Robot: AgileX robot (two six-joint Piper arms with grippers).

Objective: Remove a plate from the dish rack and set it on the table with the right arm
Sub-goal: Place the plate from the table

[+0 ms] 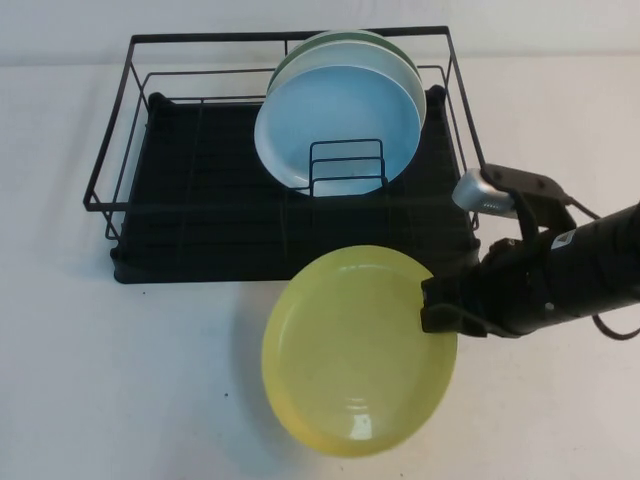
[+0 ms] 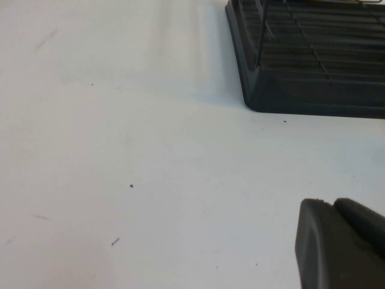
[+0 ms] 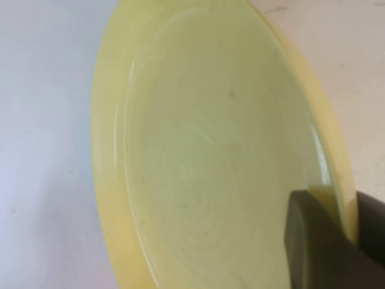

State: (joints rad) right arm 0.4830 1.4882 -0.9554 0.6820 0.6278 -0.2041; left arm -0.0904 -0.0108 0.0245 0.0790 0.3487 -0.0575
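My right gripper keeps holding the pale yellow plate for now, since the plate still hangs tilted above the white table. It should go down about 9 cm first, then let go of the plate.
The pale yellow plate is out of the dish rack and hangs tilted over the white table, just in front of the rack's front edge. My right gripper is shut on the plate's right rim. In the right wrist view the plate fills the frame, and its rim sits pinched in the right gripper. My left gripper shows only in the left wrist view. It is shut and empty, low over bare table, near a corner of the rack.
A light blue plate stands upright in the rack's wire dividers with a green plate behind it. The rack's left half holds nothing. Bare table lies left of and in front of the rack.
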